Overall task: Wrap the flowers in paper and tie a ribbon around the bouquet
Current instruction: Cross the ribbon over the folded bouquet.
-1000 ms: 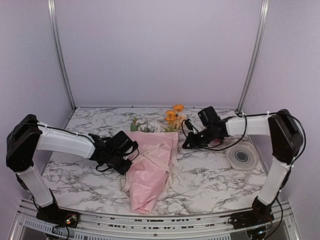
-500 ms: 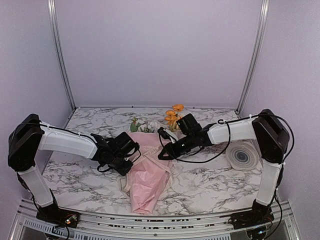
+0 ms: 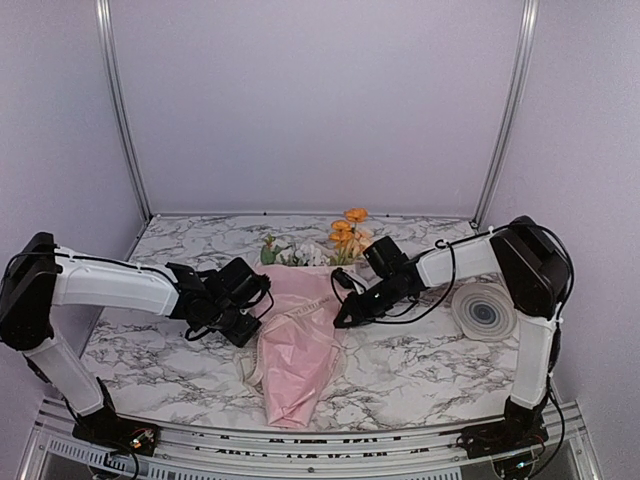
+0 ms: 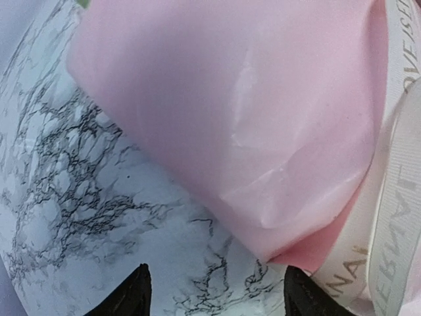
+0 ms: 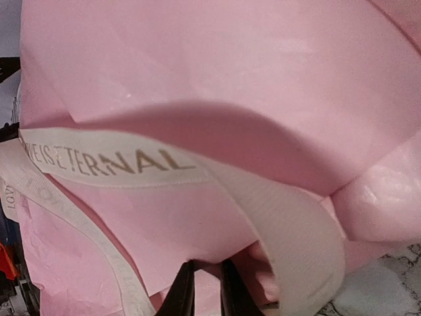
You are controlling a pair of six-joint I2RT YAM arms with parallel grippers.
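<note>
The ribbon lying across the paper is next for my left gripper to grab; the ribbon still has to be tied around the bouquet [image 3: 298, 345].
The bouquet [image 3: 298, 345] lies in the middle of the table, a cone of pink paper [image 4: 230, 112] with the flowers [image 3: 348, 233] sticking out at its far end. The cream ribbon [image 3: 297, 318] with dark lettering is looped loosely across the cone. My left gripper [image 3: 247, 330] is at the cone's left edge. In the left wrist view the left gripper [image 4: 220, 297] is open over bare marble, with the paper's edge and the ribbon [image 4: 395, 217] beside its right finger. My right gripper [image 3: 341, 320] is at the cone's right edge. In the right wrist view the right gripper [image 5: 207, 296] is shut on a paper [image 5: 230, 66] flap, under a ribbon [image 5: 118, 161] loop.
A grey spool [image 3: 483, 312] lies flat at the right of the marble table [image 3: 420, 365]. Metal frame posts [image 3: 120, 110] and lilac walls close off the back and both sides. A rail runs along the near edge.
My left gripper has opened and drawn back a little to the left of the cone. My right gripper swung left onto the bouquet and now sits lower at its right edge.
</note>
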